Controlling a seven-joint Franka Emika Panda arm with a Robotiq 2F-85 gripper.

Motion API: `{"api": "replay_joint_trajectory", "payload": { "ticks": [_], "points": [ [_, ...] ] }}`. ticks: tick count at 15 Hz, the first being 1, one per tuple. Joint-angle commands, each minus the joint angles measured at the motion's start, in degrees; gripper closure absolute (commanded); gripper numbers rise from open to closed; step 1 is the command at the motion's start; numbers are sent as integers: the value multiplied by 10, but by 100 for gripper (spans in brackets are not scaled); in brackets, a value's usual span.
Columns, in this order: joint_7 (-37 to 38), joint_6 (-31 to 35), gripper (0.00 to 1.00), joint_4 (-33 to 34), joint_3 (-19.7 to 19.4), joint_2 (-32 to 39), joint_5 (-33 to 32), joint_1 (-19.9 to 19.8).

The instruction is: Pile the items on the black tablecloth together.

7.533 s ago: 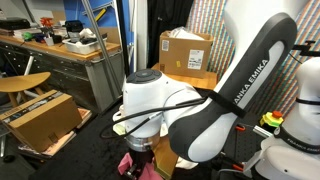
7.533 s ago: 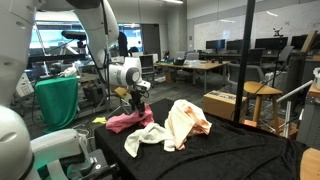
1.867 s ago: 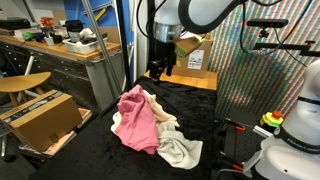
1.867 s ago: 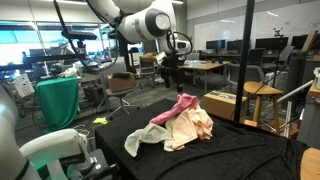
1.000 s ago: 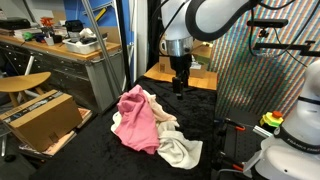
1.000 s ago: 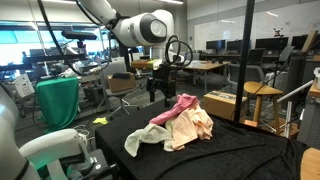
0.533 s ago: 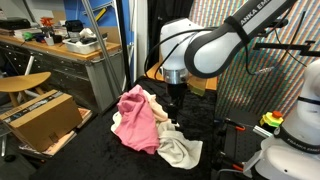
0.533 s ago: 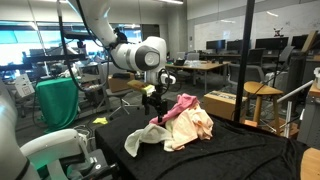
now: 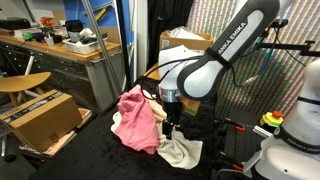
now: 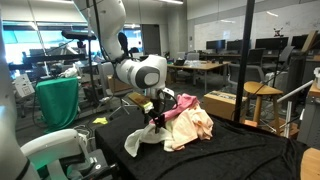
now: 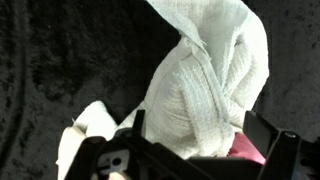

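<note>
The white towel's fold is between my open fingers but below them, so my gripper should come down first and then close on the towel.
A pink cloth lies heaped on the black tablecloth, with a white towel beside it. In an exterior view the pink cloth sits on a cream cloth, and the white towel trails off toward the front. My gripper is low over the white towel, also seen in an exterior view. In the wrist view the gripper is open, its jaws on either side of a bunched fold of the white towel, with pink cloth at the right finger.
A cardboard box stands behind the table, and another cardboard box beside it. A wooden stool and a box are past the table's far side. A green-draped object stands nearby.
The arm has risen and come back down to the cloths. The gripper now straddles the white towel. The pink cloth has moved further back.
</note>
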Motion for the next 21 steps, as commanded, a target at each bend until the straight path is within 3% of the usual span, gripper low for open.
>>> {"api": "replay_joint_trajectory", "payload": {
  "ticks": [1,10,11,12,14,21],
  "points": [
    [-26,36,0,1,8,17,34,-7],
    [-70,57,0,0,16,38,42,-9],
    [-75,49,6,1,20,37,44,-10],
    [-78,45,26,1,22,37,45,-11],
    [-81,35,30,2,26,35,45,-11],
    [-91,-4,84,3,27,25,48,-16]
  ]
}}
